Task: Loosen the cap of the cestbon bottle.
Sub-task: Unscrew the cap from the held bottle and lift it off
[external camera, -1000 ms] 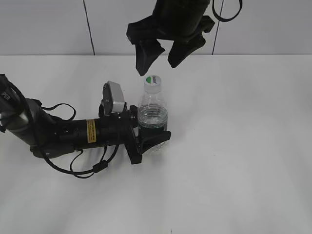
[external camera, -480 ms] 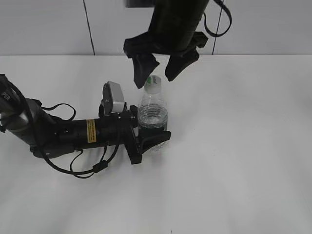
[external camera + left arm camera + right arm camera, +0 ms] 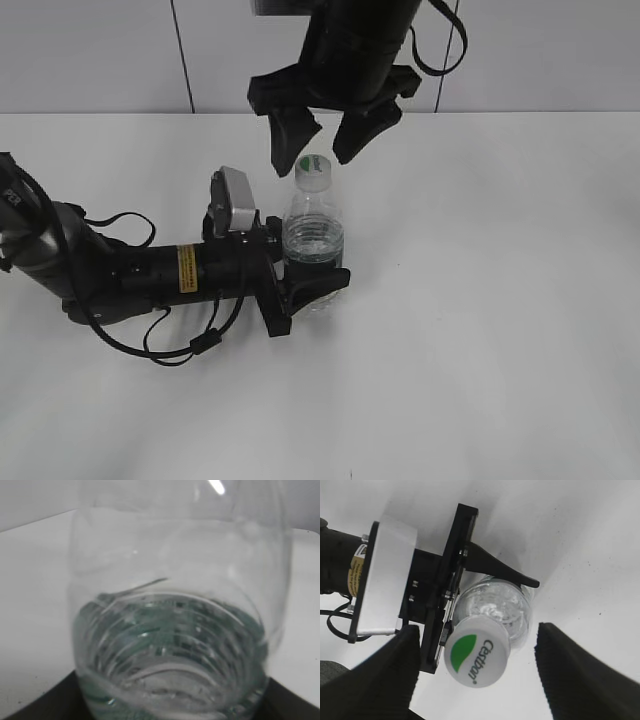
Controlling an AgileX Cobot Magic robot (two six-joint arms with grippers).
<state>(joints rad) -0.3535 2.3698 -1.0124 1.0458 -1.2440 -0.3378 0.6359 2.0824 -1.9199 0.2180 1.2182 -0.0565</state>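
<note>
The cestbon bottle's top has to be loosened, so my right gripper should next grab its white cap with the green leaf mark [image 3: 313,172] [image 3: 477,652].
The cestbon bottle [image 3: 313,240], clear and ribbed with a dark green label band, stands upright on the white table. Its white cap [image 3: 313,170] with a green leaf mark is on top. My left gripper [image 3: 310,285] is shut on the bottle's lower body from the left; the bottle [image 3: 175,630] fills the left wrist view. My right gripper [image 3: 322,140] hangs open just above the cap, one finger on each side and apart from it. In the right wrist view the cap [image 3: 476,652] sits between the open fingers [image 3: 385,675], nearer the left one.
The left arm [image 3: 130,270] lies along the white table [image 3: 480,300] at the left with loose cables beside it. A white wall with dark seams [image 3: 180,50] rises behind the table's far edge.
My right gripper has come down and a little left, from just above the cap to still closer over it. The left gripper and bottle have not moved.
</note>
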